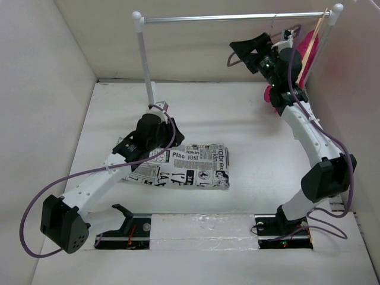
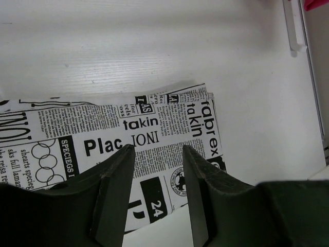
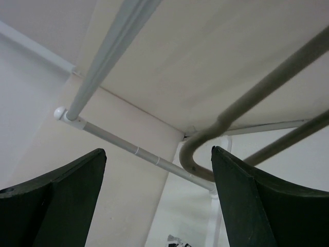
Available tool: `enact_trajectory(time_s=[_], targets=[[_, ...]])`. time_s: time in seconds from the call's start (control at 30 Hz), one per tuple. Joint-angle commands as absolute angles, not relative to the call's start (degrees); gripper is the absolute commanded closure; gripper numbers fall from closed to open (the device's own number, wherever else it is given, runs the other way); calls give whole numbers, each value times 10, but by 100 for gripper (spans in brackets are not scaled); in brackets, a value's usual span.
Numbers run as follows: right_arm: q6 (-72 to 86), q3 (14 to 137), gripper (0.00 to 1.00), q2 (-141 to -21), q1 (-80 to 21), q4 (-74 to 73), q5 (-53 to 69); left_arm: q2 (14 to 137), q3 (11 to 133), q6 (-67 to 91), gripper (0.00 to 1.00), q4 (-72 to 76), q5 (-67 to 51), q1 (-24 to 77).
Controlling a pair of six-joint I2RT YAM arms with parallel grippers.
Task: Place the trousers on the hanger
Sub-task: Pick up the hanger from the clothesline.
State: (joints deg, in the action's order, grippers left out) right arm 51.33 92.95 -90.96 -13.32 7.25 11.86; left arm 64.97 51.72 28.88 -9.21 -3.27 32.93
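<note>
The right gripper grabs the grey wire hanger by its bent end (image 1: 230, 60) (image 3: 191, 152) next, which leaves the wire beyond free to hand over to the left gripper.
The trousers (image 1: 184, 166), white with black newspaper print, lie folded flat on the table; they also show in the left wrist view (image 2: 128, 123). My left gripper (image 1: 133, 151) hovers open just above their left part, holding nothing (image 2: 158, 149). The grey wire hanger (image 1: 230, 59) hangs high up near the rail's right end. My right gripper (image 1: 233, 52) is open around its bent end, which sits between the jaws near the right finger (image 3: 234, 206) without being clamped. The hanger wire (image 3: 267, 85) runs up to the right past my right gripper (image 3: 158, 152).
A metal rail (image 1: 237, 18) spans the back on white posts (image 1: 145, 65). A pink garment (image 1: 309, 47) on a pale wooden hanger (image 1: 316, 38) hangs at the rail's right end. White walls enclose the table on three sides.
</note>
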Motion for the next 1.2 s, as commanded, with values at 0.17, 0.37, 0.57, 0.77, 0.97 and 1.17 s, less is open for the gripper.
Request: enact_trajectory(time_s=[0.17, 0.37, 0.57, 0.77, 0.97, 1.17], targets=[[551, 928, 12, -933, -164, 129, 63, 616, 520, 275, 62, -80, -46, 330], [567, 922, 18, -947, -164, 163, 44, 616, 512, 275, 63, -81, -51, 330], [577, 904, 37, -949, -170, 177, 28, 609, 498, 280, 63, -80, -53, 330], [573, 887, 52, -942, -175, 185, 20, 606, 498, 284, 63, -82, -54, 330], [559, 877, 65, -927, -175, 192, 21, 610, 492, 291, 63, -76, -59, 330], [525, 888, 78, -906, -175, 171, 19, 609, 486, 297, 64, -70, -62, 330]])
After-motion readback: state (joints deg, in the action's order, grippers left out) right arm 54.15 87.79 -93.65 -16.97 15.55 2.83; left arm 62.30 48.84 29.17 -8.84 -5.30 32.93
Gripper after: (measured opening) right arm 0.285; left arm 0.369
